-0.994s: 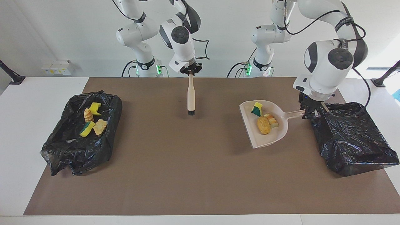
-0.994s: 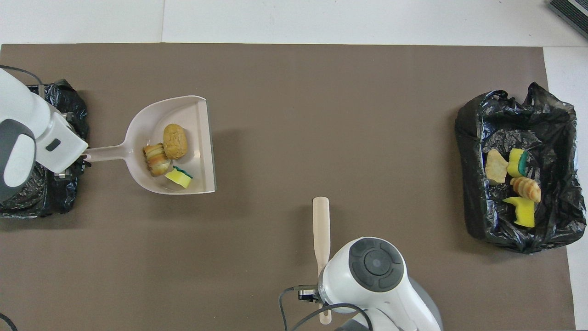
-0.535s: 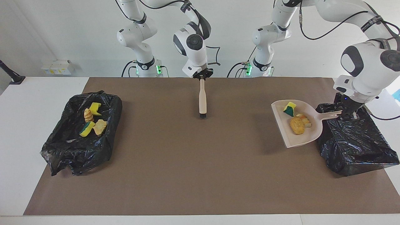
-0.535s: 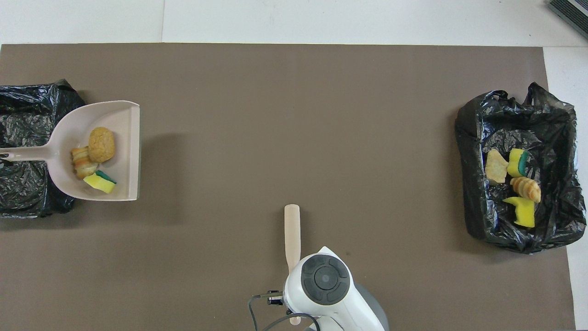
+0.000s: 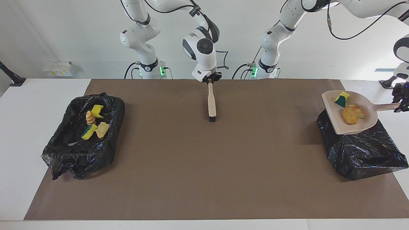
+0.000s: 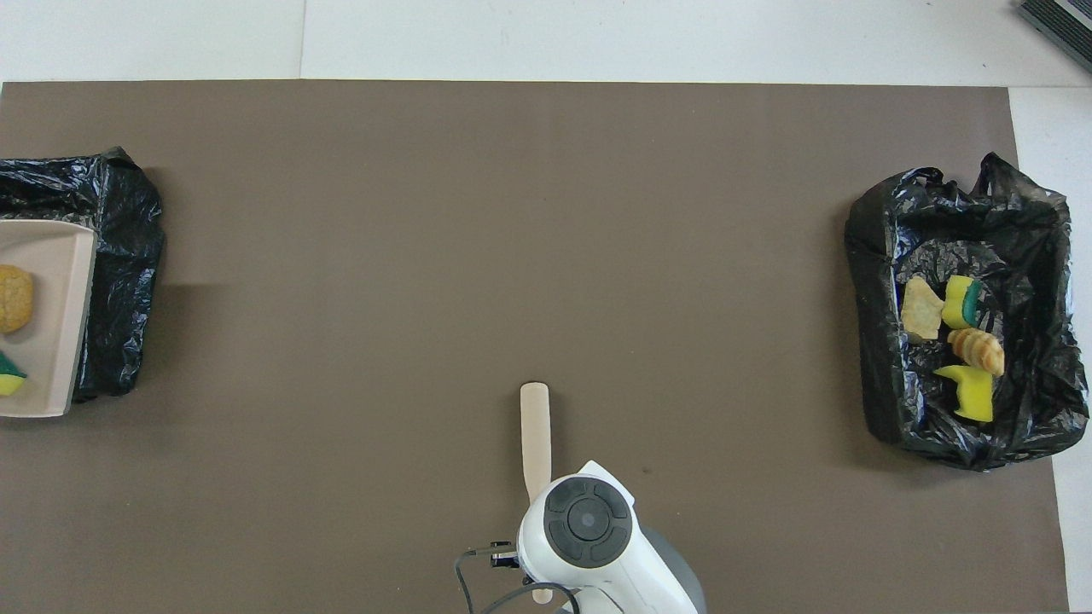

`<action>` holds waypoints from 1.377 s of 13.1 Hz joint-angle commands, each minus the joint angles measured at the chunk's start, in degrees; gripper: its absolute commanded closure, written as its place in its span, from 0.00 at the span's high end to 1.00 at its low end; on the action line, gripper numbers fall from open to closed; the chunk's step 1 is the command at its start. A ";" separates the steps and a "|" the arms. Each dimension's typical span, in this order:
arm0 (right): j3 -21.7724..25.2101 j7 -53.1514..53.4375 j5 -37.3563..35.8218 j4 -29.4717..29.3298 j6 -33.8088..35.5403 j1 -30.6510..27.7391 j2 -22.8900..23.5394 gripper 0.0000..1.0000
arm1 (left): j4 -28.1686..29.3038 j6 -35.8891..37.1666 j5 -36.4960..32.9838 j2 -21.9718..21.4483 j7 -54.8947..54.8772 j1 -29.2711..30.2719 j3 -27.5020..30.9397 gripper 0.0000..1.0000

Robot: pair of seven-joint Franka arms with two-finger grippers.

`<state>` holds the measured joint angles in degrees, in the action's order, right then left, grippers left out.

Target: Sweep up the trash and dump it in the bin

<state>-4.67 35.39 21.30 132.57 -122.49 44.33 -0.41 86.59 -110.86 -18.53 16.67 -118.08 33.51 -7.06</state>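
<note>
My right gripper should open now, as the beige brush (image 6: 535, 431) is low over the brown mat and would rest there.
The beige dustpan (image 5: 351, 126) (image 6: 51, 256) hangs tilted over the black-bagged bin (image 5: 361, 153) (image 6: 128, 256) at the left arm's end of the table. My left gripper (image 5: 400, 103) is shut on its handle. In the pan lie three pieces of trash: a yellow-green sponge (image 5: 341, 99) (image 6: 8, 377), a round bread roll (image 5: 349, 115) (image 6: 14, 298) and a striped roll (image 5: 360, 111). My right gripper (image 5: 210, 80) is shut on the beige brush (image 5: 211, 102) (image 6: 535, 431) over the mat's edge nearest the robots, its dark bristles (image 5: 212, 119) pointing down.
A second black-bagged bin (image 5: 73, 156) (image 6: 879, 384) at the right arm's end holds several sponge and bread pieces (image 5: 96, 126) (image 6: 960, 341). A brown mat (image 5: 204, 169) (image 6: 512, 213) covers the table between the bins.
My left gripper has carried the loaded dustpan toward the left arm's end and lifted it over the bin there. The right gripper has drawn the brush slightly back toward the robots.
</note>
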 commanded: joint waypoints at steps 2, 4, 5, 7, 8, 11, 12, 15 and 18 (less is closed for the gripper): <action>0.01 -0.15 0.58 1.20 -0.29 -0.38 0.14 0.37 | -3.71 -1.37 -10.96 2.67 6.18 -1.86 -0.06 0.00; 0.01 0.12 0.49 0.24 -0.21 -0.29 0.50 0.94 | -4.23 -1.55 -20.19 4.33 8.82 -4.06 -0.15 0.00; 0.01 0.03 0.49 -0.29 -0.20 -0.29 0.50 1.00 | -4.50 -1.55 -22.32 4.77 8.92 -4.59 -0.15 0.00; 0.27 0.03 -0.21 -1.96 -0.03 -1.08 0.32 1.00 | -4.32 -0.42 -26.71 4.69 11.62 -6.86 -0.06 0.00; 0.80 0.03 -0.47 -2.92 0.15 -1.69 0.15 1.00 | -4.32 0.11 -30.22 4.34 14.00 -7.92 -0.06 0.00; 0.80 -0.76 -4.32 -6.79 0.41 -9.58 0.15 1.00 | -3.89 -0.49 -37.34 3.73 17.96 -8.29 -0.06 0.00; 0.80 -1.72 -6.52 -7.93 0.41 -11.96 0.15 1.00 | -2.23 -0.67 -41.98 2.94 18.76 -8.37 -0.15 0.00; 0.80 -5.75 -12.05 -10.48 -0.03 -18.90 0.76 1.00 | -0.89 -3.57 -47.56 0.39 19.47 -8.37 -0.41 0.00; 0.71 -16.72 -19.18 -12.95 0.50 -29.00 0.94 1.00 | -1.07 -4.28 -50.09 -0.84 19.47 -9.68 -0.15 0.00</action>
<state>-3.19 24.99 5.17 121.74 -122.68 20.85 -0.23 83.93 -114.19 -65.70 17.99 -99.65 25.35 -7.97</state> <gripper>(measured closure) 0.000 0.670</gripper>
